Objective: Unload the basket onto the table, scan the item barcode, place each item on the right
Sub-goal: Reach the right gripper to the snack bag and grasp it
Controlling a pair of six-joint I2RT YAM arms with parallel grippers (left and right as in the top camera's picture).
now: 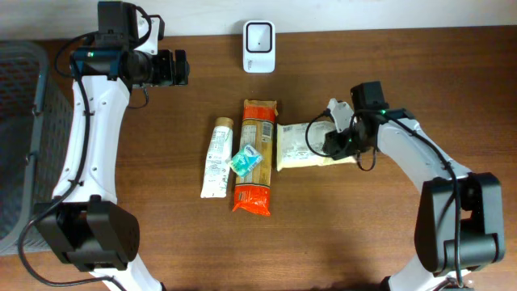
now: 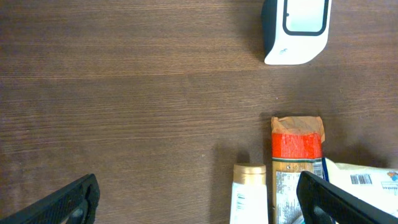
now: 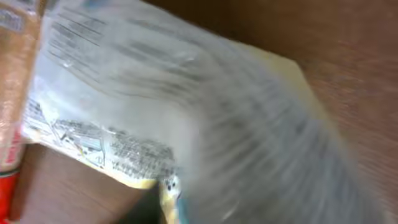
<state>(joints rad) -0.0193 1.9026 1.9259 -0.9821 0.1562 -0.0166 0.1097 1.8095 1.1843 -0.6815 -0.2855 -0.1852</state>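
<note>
My right gripper grabs the white and yellow packet's (image 1: 300,145) end farthest from the pasta bag next, so its barcode stays uncovered for scanning.
A white and yellow packet (image 1: 300,145) is bent up at its right end, in my right gripper, right of the orange pasta bag (image 1: 257,158). My right gripper (image 1: 335,141) sits over the packet's right end. In the right wrist view the packet (image 3: 186,93) fills the frame, blurred, and hides my fingers. The white barcode scanner (image 1: 258,46) stands at the table's back edge. My left gripper (image 1: 182,69) hovers open and empty, left of the scanner (image 2: 295,31). Its black fingers (image 2: 68,202) are spread wide above bare wood.
A white tube with a gold cap (image 1: 216,158) lies left of the pasta bag, and a small teal sachet (image 1: 245,160) rests on the bag. A grey mesh basket (image 1: 16,137) stands at the left edge. The tube (image 2: 249,193) and pasta bag (image 2: 296,155) show in the left wrist view.
</note>
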